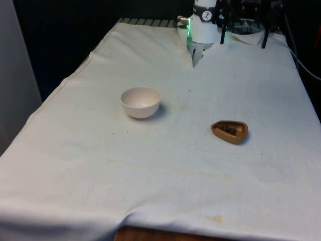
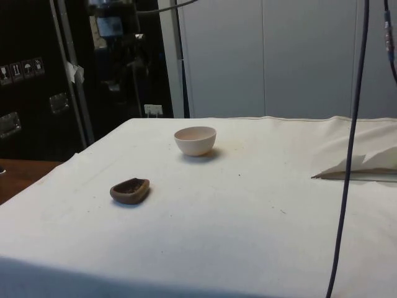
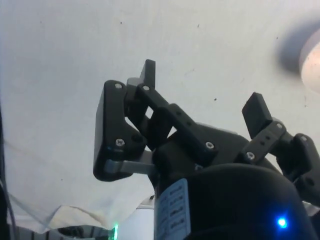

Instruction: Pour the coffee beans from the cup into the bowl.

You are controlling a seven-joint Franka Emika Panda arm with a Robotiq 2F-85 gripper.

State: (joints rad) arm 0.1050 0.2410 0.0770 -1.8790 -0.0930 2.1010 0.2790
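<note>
My gripper next needs to grab its rim [image 1: 243,124] to keep the cup of loose coffee beans level.
A small white bowl [image 1: 140,102] stands on the cloth towards the front view's left, and appears again in the side view [image 2: 195,140]. A shallow brown wooden cup [image 1: 229,131] holding dark coffee beans rests to the front view's right, nearer the front edge [image 2: 130,190]. The two stand well apart. In the wrist view my gripper [image 3: 202,85] hangs above bare white cloth, open, with nothing between its black fingers. Part of the bowl's rim [image 3: 312,65] shows off to one side of the gripper, some way from it.
The robot's white base [image 1: 203,25] stands at the table's far end, where the cloth [image 2: 353,166] is folded up around it. A dark cable [image 2: 347,155] hangs down in the side view. Bare wood [image 1: 150,235] shows at the table's front edge.
</note>
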